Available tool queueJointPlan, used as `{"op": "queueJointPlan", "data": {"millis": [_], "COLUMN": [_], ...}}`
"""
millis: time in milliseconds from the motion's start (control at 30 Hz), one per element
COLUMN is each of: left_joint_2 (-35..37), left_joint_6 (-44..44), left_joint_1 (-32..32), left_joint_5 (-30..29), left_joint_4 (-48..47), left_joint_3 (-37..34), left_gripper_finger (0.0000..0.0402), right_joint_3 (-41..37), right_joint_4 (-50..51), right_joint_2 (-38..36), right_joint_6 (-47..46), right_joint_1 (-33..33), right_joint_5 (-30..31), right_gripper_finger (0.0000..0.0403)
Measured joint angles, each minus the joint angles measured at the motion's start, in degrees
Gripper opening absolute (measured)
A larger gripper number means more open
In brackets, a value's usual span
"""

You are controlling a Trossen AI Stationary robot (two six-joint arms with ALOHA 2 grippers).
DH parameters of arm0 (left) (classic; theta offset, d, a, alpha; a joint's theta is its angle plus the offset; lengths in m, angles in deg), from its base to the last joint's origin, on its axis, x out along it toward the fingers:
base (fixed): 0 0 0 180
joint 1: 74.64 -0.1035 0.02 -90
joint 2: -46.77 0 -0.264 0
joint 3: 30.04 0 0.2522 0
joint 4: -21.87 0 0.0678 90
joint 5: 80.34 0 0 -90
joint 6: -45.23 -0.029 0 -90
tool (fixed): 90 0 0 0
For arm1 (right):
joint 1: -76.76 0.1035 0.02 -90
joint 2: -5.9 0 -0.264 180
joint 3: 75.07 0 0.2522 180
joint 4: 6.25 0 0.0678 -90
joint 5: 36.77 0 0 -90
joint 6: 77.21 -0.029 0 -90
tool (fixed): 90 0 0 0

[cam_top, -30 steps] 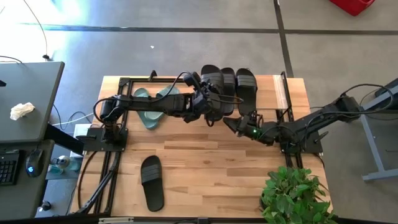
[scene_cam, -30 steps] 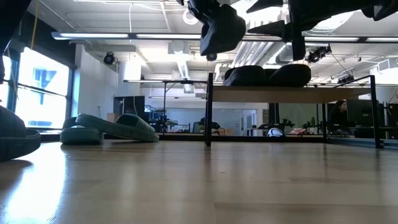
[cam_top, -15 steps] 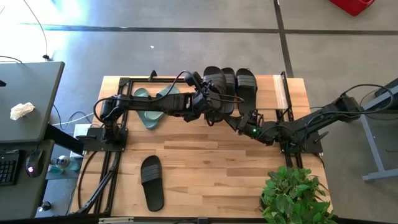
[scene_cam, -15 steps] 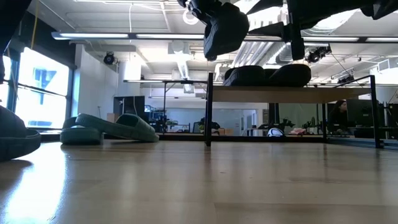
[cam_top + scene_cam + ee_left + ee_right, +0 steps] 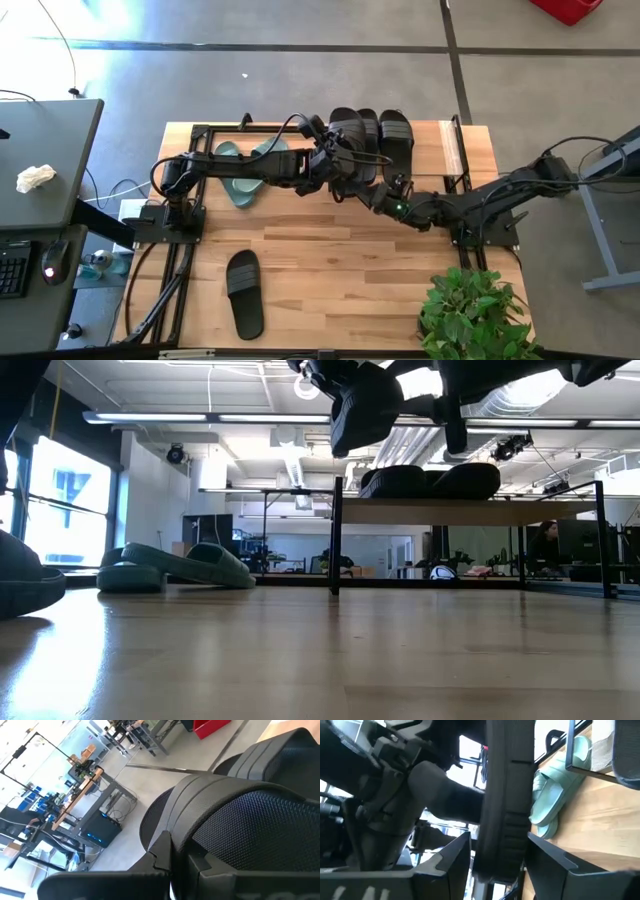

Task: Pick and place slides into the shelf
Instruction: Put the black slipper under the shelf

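The black slide's heel end (image 5: 502, 862) needs to be grabbed next by my right gripper, so that the slide's strapped toe end stays free to enter the shelf.
My left gripper (image 5: 335, 172) is shut on a black slide (image 5: 362, 410), held in the air beside the shelf's (image 5: 470, 512) left post. My right gripper (image 5: 372, 193) is open and reaches in from the right. In the right wrist view the held slide (image 5: 502, 795) stands edge-on between its two fingers. Two black slides (image 5: 367, 132) lie on the shelf's top board. Two green slides (image 5: 245, 172) rest on the table at the far left, partly under my left arm. Another black slide (image 5: 245, 292) lies sole-down near the front left. My left gripper pinches the black slide's ribbed strap (image 5: 175, 845) between its two fingers, coming roughly level from the table's left. The slide is lifted clear of the table and hangs tilted below the fingers. My right gripper: I cannot tell whether its fingers (image 5: 457, 862) touch the slide's sole.
An open black metal frame (image 5: 200, 132) stands at the far left. A potted plant (image 5: 475, 315) overhangs the near right corner. Bare tabletop (image 5: 350, 270) lies in the middle and near the front.
My right gripper has moved toward the table's left and a little toward the far edge, closing in on the held slide until its open fingers stand on either side of it. The slide stays in the air in my left gripper.
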Motion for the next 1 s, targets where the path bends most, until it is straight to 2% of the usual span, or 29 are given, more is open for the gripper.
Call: {"op": "queueJointPlan", "data": {"millis": [133,333,433,700,1000], "left_joint_2": [0.0,0.0,0.0,2.2,7.5], "left_joint_6": [0.0,0.0,-0.1,0.4,1.6], "left_joint_1": [0.0,0.0,0.4,3.6,7.9], "left_joint_5": [0.0,0.4,0.5,0.1,0.7], "left_joint_4": [-0.2,-0.8,-2.9,-6.9,-11.5], "left_joint_3": [0.0,0.0,0.0,0.1,1.4], "left_gripper_finger": [0.0,0.0001,0.0014,0.0077,0.013], "right_joint_3": [0.0,0.0,0.0,0.0,0.0], "right_joint_4": [0.1,1.1,2.5,3.5,12.2], "right_joint_2": [0.2,0.2,0.2,-1.0,-9.6], "right_joint_6": [-0.4,0.2,0.3,3.9,8.8], "right_joint_1": [0.1,0.1,0.1,0.3,0.3], "right_joint_5": [0.6,1.2,1.0,-1.2,-2.3], "right_gripper_finger": [0.0146,0.007,0.0041,0.0041,0.0041]}}
